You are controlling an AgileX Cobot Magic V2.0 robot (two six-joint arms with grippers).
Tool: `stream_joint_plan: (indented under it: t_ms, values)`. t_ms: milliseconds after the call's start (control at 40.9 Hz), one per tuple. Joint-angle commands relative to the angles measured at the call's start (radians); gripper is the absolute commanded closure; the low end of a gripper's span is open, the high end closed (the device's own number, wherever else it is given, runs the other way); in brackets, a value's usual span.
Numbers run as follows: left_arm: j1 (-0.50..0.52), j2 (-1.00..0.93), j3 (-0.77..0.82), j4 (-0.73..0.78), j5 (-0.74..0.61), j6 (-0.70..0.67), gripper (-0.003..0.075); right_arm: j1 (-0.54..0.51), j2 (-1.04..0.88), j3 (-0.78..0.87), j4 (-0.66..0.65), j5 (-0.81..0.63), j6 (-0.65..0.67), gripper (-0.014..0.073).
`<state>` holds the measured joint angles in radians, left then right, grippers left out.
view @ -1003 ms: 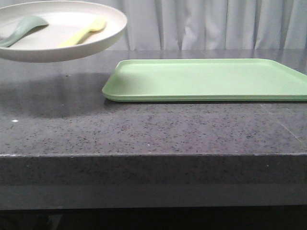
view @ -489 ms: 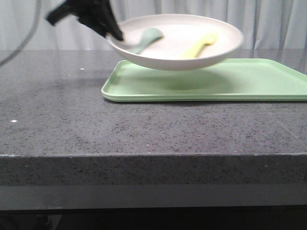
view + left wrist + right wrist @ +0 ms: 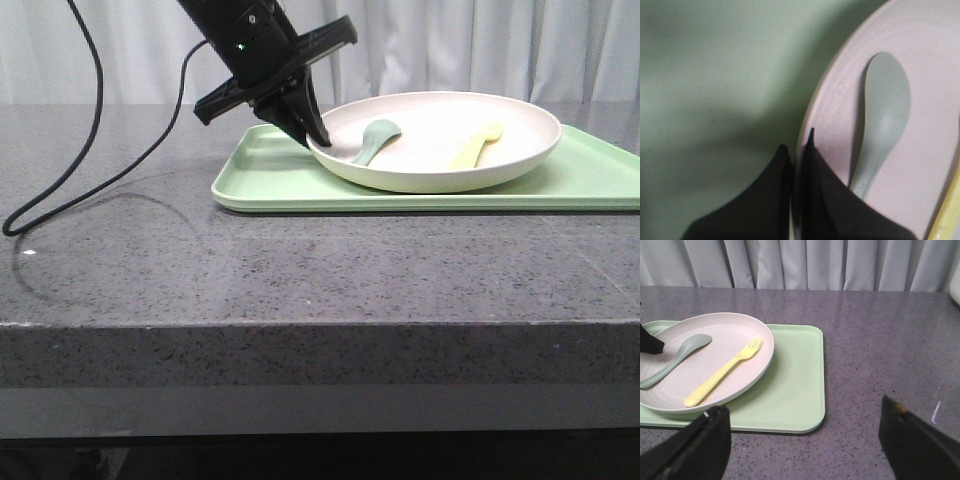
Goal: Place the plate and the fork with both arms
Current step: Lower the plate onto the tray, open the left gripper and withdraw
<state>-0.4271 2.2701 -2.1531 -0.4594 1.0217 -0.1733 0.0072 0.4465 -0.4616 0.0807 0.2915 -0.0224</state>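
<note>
The cream plate's lower edge [image 3: 430,187] sits on the light green tray [image 3: 262,182], inside the tray's rim, and the plate would stay if my left gripper opened now.
The cream plate [image 3: 440,178] lies across the middle of the light green tray [image 3: 262,182] and looks to rest on it. The pale yellow fork [image 3: 477,146] lies inside the plate on its right side, next to a teal spoon-like piece [image 3: 375,140]. My left gripper [image 3: 314,138] is shut on the plate's left rim, one finger inside and one outside, as the left wrist view [image 3: 797,140] shows over the plate [image 3: 835,105]. My right gripper [image 3: 802,407] is open and empty above the table, near the tray's corner, with the plate [image 3: 732,332] and fork [image 3: 722,372] ahead.
The left arm's black cable [image 3: 60,190] loops over the dark speckled table [image 3: 300,270] at the left. The tray's right end [image 3: 795,385] is bare. White curtains hang behind the table.
My left gripper has carried the plate, with fork and teal piece in it, rightward and down from high at the left onto the tray. The arm and cable have come into view.
</note>
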Motion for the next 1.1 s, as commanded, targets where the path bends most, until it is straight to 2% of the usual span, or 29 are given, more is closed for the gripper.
stream_joint_plan:
  t_ms: [0, 73, 147, 220, 318, 391, 465, 587, 685, 758, 905, 1076]
  values:
    - [-0.010, -0.069, -0.039, -0.041, -0.035, -0.017, 0.0738, -0.002, 0.012, -0.036, -0.008, -0.077, -0.009, -0.0030]
    - [-0.015, -0.069, -0.039, -0.041, -0.047, -0.017, 0.0730, -0.002, 0.012, -0.036, -0.008, -0.077, -0.009, -0.0030]
    - [-0.015, -0.069, -0.039, -0.041, -0.049, -0.017, 0.0685, -0.002, 0.012, -0.036, -0.008, -0.077, -0.009, -0.0030]
    - [-0.015, -0.069, -0.039, -0.041, -0.049, -0.017, 0.0595, -0.002, 0.012, -0.036, -0.008, -0.077, -0.009, -0.0030]
    - [-0.015, -0.069, -0.043, -0.041, -0.049, -0.017, 0.0424, -0.002, 0.012, -0.036, -0.008, -0.077, -0.009, -0.0030]
    - [-0.010, -0.069, -0.059, -0.041, -0.035, -0.003, 0.0326, -0.002, 0.012, -0.036, -0.008, -0.077, -0.009, -0.0030]
    - [0.003, -0.071, -0.101, -0.041, 0.016, 0.008, 0.0297, -0.002, 0.012, -0.036, -0.008, -0.077, -0.009, -0.0030]
    - [0.023, -0.075, -0.208, -0.041, 0.128, 0.046, 0.0309, -0.002, 0.012, -0.036, -0.008, -0.077, -0.009, -0.0030]
    - [0.030, -0.075, -0.292, -0.035, 0.214, 0.059, 0.0375, -0.002, 0.012, -0.036, -0.008, -0.077, -0.009, -0.0030]
    - [0.030, -0.075, -0.332, -0.021, 0.250, 0.074, 0.0470, -0.002, 0.012, -0.036, -0.008, -0.077, -0.009, -0.0030]
    - [0.030, -0.083, -0.343, -0.021, 0.250, 0.074, 0.0729, -0.002, 0.012, -0.036, -0.008, -0.077, -0.009, -0.0030]
    - [0.026, -0.116, -0.323, -0.019, 0.250, 0.110, 0.0738, -0.002, 0.012, -0.036, -0.008, -0.077, -0.009, -0.0030]
